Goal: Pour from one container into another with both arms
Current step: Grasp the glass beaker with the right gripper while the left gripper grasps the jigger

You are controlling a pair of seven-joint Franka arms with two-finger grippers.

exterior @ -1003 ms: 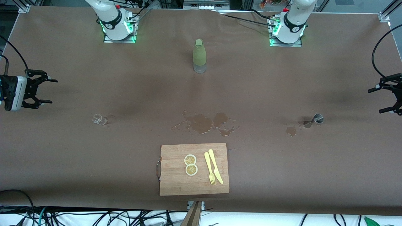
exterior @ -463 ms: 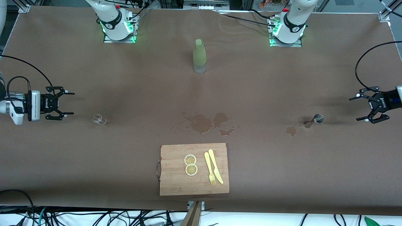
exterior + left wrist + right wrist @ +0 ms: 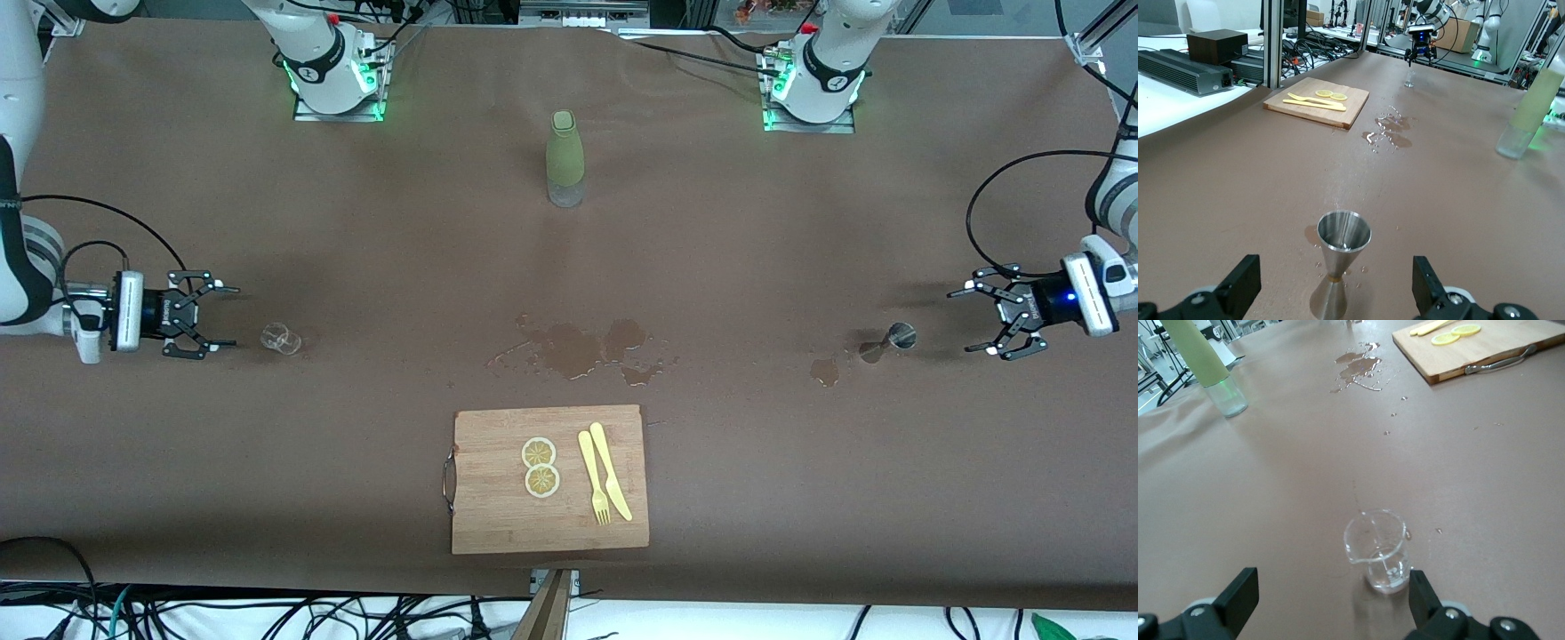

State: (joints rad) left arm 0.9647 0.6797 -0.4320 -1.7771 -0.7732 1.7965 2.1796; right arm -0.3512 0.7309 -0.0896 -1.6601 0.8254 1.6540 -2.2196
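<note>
My right gripper grabs the lower part of the beaker's side [image 3: 1389, 575] next, so the glass beaker's open rim [image 3: 1375, 536] stays free for pouring.
A small clear glass beaker [image 3: 281, 339] [image 3: 1378, 550] stands toward the right arm's end of the table. My right gripper [image 3: 227, 316] [image 3: 1330, 587] is open, low and level beside it, a short gap away, holding nothing. A steel jigger [image 3: 898, 336] [image 3: 1341, 260] stands upright toward the left arm's end. My left gripper [image 3: 967, 321] [image 3: 1335, 285] is open too, pointing at the jigger from a short gap, with nothing in it. In each wrist view the container sits just ahead of the spread fingers.
A green bottle [image 3: 564, 158] stands mid-table near the bases. Spilled liquid [image 3: 578, 347] lies at the centre, and a small puddle [image 3: 825, 372] beside the jigger. A wooden cutting board [image 3: 498, 498] with lemon slices, a fork and a knife lies near the front edge.
Both grippers have come in from the table's ends and dropped lower, the right one up to the beaker, the left one up to the jigger. Both stayed open.
</note>
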